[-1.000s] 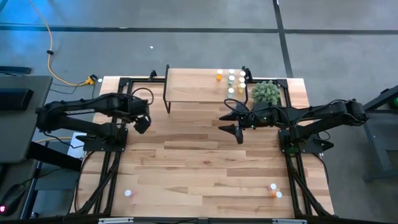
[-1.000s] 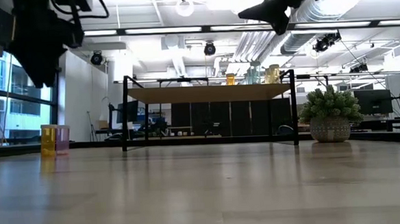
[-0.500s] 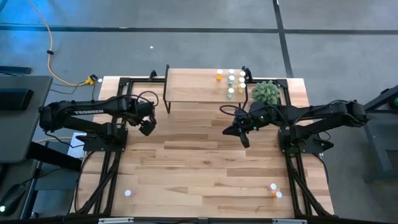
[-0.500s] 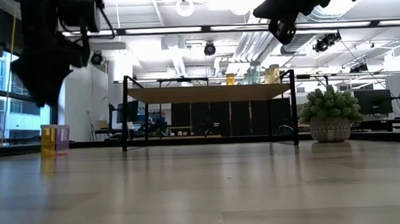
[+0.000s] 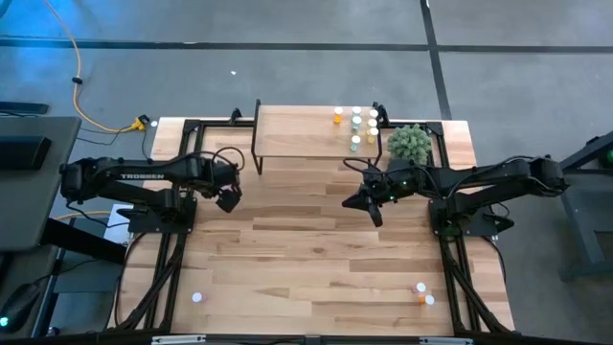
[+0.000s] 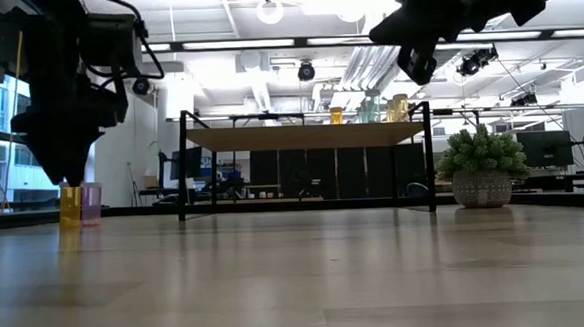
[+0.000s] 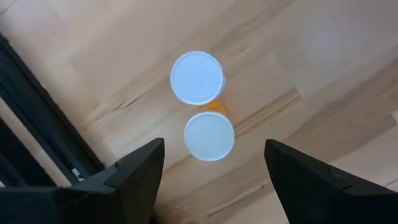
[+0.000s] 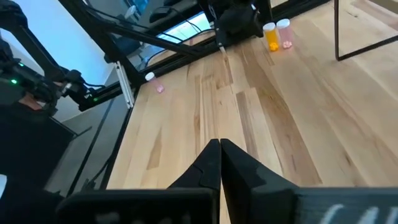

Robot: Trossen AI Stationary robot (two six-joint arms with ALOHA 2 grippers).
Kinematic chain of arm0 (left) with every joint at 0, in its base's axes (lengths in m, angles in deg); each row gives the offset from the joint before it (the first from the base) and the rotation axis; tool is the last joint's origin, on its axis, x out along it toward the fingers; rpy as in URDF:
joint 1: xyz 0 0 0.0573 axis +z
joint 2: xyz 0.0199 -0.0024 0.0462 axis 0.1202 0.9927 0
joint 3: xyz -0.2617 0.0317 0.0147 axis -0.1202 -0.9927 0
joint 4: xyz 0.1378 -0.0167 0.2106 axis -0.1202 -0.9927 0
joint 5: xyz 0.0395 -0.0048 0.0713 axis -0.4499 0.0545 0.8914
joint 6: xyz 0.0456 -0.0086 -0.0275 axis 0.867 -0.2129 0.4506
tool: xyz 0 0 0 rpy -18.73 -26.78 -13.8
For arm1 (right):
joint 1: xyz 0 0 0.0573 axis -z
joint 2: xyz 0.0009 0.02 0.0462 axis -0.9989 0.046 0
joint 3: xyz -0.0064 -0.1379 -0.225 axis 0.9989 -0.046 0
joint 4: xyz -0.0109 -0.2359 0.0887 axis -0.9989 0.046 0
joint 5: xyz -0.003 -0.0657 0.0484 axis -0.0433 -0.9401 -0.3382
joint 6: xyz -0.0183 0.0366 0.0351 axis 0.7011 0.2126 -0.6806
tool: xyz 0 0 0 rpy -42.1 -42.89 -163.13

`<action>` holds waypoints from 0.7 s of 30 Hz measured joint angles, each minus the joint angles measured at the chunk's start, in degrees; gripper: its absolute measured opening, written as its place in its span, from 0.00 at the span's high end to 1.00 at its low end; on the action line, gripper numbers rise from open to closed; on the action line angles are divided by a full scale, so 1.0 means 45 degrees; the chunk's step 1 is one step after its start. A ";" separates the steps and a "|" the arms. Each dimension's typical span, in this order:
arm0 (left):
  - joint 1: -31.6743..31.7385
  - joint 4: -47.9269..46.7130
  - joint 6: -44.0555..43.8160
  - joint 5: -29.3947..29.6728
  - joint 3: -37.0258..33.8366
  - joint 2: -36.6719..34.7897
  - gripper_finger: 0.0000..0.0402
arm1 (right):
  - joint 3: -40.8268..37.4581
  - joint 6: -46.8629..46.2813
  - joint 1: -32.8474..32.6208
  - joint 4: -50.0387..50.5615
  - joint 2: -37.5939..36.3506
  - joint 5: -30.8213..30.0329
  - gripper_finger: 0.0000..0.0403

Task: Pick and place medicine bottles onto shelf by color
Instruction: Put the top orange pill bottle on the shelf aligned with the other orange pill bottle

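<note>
Next, my left gripper picks up the orange bottle by its white cap to sort it onto the shelf by color.
Two medicine bottles with white caps stand upright side by side on the table's left part: an orange one (image 6: 70, 206) and a pink one (image 6: 91, 204). In the left wrist view their caps (image 7: 197, 78) (image 7: 209, 136) lie between my fingers. My left gripper (image 7: 214, 149) (image 5: 227, 197) hangs open just above them, pointing down, touching neither. My right gripper (image 5: 370, 207) (image 8: 219, 163) is shut on nothing, in the air in front of the shelf (image 5: 302, 136). Several bottles (image 5: 359, 125) stand on the shelf's right end.
A round green plant (image 5: 409, 144) stands right of the shelf, close to my right arm. A lone bottle (image 5: 198, 297) stands near the front left edge, and a few more (image 5: 422, 293) near the front right. The middle of the wooden table is bare.
My left gripper has come down over the orange and pink bottles, staying open. My right gripper has shut and drawn back a little from the shelf toward the table's near edge.
</note>
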 joint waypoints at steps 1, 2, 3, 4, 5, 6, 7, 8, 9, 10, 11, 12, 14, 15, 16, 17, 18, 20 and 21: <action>0.0029 0.0074 0.0003 -0.0010 -0.0093 0.0011 0.35 | 0.0000 0.0000 0.0000 -0.0013 -0.0005 -0.0001 1.00; 0.0064 0.0123 -0.0004 -0.0005 -0.0161 0.0058 0.36 | 0.0000 0.0000 -0.0002 -0.0009 -0.0004 -0.0001 1.00; 0.0102 0.0119 -0.0004 0.0081 -0.0183 0.0118 0.37 | 0.0000 -0.0007 -0.0002 0.0000 0.0000 -0.0001 1.00; 0.0134 0.0128 -0.0001 0.0274 -0.0188 0.0141 0.38 | 0.0000 -0.0052 -0.0002 -0.0004 -0.0005 -0.0001 1.00; 0.0153 0.0170 -0.0008 0.0448 -0.0188 0.0141 0.40 | 0.0000 -0.0140 -0.0002 -0.0004 -0.0001 -0.0005 1.00; 0.0168 0.0219 -0.0004 0.0584 -0.0188 0.0145 0.41 | 0.0000 -0.0144 -0.0002 -0.0002 0.0000 -0.0007 1.00; 0.0201 0.0295 0.0020 0.0682 -0.0188 0.0151 0.43 | 0.0000 -0.0141 -0.0002 -0.0004 0.0000 -0.0010 1.00; 0.0226 0.0393 0.0025 0.0701 -0.0188 0.0151 0.44 | 0.0000 -0.0141 -0.0002 -0.0004 0.0000 -0.0010 1.00; 0.0243 0.0475 0.0029 0.0696 -0.0188 0.0151 0.46 | 0.0000 -0.0143 -0.0002 -0.0003 0.0000 -0.0010 1.00; 0.0258 0.0497 0.0030 0.0677 -0.0188 0.0151 0.47 | 0.0000 -0.0141 -0.0002 -0.0003 0.0000 -0.0010 1.00; 0.0281 0.0490 0.0033 0.0604 -0.0188 0.0151 0.49 | 0.0000 -0.0141 -0.0002 -0.0004 0.0000 -0.0010 1.00; 0.0297 0.0487 0.0035 0.0515 -0.0188 0.0151 0.50 | 0.0000 -0.0145 -0.0002 -0.0002 0.0000 -0.0010 1.00; 0.0295 0.0484 0.0031 0.0448 -0.0188 0.0151 0.52 | 0.0000 -0.0141 -0.0002 0.0000 0.0000 -0.0010 1.00; 0.0295 0.0483 0.0034 0.0445 -0.0188 0.0151 0.53 | 0.0000 -0.0142 -0.0002 0.0000 0.0000 -0.0015 1.00; 0.0295 0.0487 0.0035 0.0448 -0.0188 0.0151 0.54 | 0.0000 -0.0143 -0.0002 0.0000 0.0000 -0.0015 1.00; 0.0295 0.0487 0.0031 0.0453 -0.0188 0.0151 0.54 | 0.0000 -0.0143 -0.0002 0.0000 0.0000 -0.0020 1.00; 0.0295 0.0487 0.0035 0.0462 -0.0188 0.0151 0.55 | 0.0000 -0.0141 -0.0002 0.0000 0.0000 -0.0020 1.00; 0.0295 0.0507 0.0035 0.0463 -0.0188 0.0151 0.55 | 0.0000 -0.0141 -0.0002 0.0000 0.0000 -0.0025 1.00; 0.0295 0.0547 0.0034 0.0463 -0.0188 0.0151 0.55 | 0.0000 -0.0141 -0.0002 0.0000 0.0000 -0.0025 1.00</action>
